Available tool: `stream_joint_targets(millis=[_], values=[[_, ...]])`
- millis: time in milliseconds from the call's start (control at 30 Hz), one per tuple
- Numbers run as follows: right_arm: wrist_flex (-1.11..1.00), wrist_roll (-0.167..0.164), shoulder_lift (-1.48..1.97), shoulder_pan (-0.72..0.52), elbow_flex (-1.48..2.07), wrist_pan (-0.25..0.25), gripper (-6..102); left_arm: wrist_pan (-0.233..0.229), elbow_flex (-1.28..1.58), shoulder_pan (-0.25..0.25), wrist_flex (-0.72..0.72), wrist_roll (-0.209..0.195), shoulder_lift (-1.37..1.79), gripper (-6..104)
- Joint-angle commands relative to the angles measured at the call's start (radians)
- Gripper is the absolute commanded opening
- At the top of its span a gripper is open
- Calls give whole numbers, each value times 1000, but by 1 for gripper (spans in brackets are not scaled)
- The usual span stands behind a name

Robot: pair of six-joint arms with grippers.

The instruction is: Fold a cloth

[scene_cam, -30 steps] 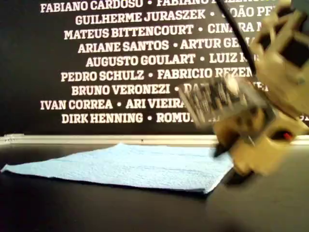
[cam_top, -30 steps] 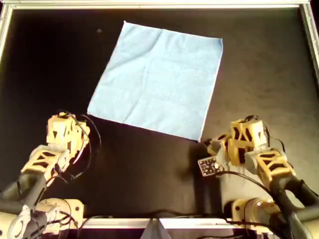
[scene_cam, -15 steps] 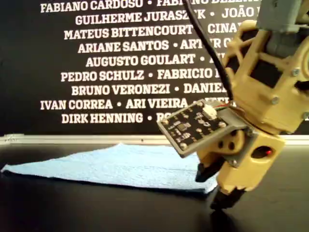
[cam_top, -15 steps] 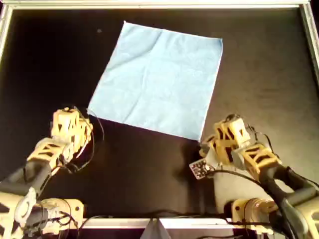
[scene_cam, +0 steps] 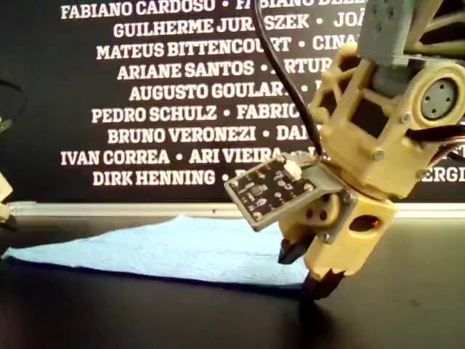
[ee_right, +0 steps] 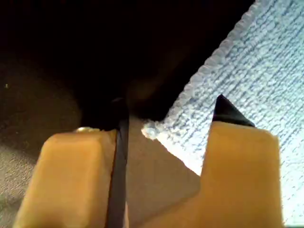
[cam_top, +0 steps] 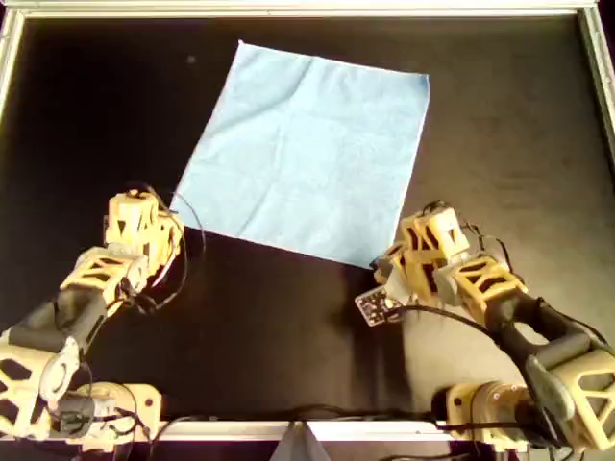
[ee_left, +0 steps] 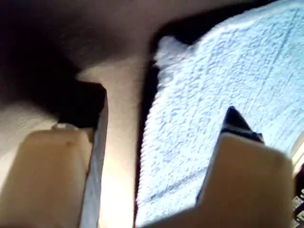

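Observation:
My right gripper needs to grab the light-blue cloth by its corner [cam_top: 371,265] next, to fold the cloth in half onto its opposite edge [cam_top: 332,60].
The light-blue cloth [cam_top: 307,144] lies flat and unfolded on the black table, one corner pointing to the far side. My left gripper [cam_top: 144,223] is open at the cloth's near corner on the overhead view's left. In the left wrist view that corner of the cloth [ee_left: 213,85] lies between the spread fingers of the gripper [ee_left: 164,107]. My right gripper [cam_top: 404,261] is open at the near corner on the overhead view's right. In the exterior view it [scene_cam: 309,267] hangs low over the cloth [scene_cam: 167,247], fingertips at the table. The right wrist view has the cloth's edge [ee_right: 256,61] between the fingers of the gripper [ee_right: 170,107].
A metal rail [cam_top: 288,10] frames the black table [cam_top: 500,115]. A small circuit board [cam_top: 375,305] juts from the right wrist. A dark wall with white names [scene_cam: 167,94] stands behind the table in the exterior view.
Both arms have moved in toward the cloth's near corners. The right gripper has come down and toward the exterior view's left, onto its corner. The cloth has not moved.

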Motion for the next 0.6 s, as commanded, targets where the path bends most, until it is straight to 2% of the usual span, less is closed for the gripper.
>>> stream_joint_targets(millis=[0, 567], values=[[-3, -5, 3, -8, -77, 11, 74, -6, -49, 18, -3, 5, -25, 85], [-3, -5, -106, -21, -218, 15, 74, -6, -127, 25, -2, 6, -87, 85]])
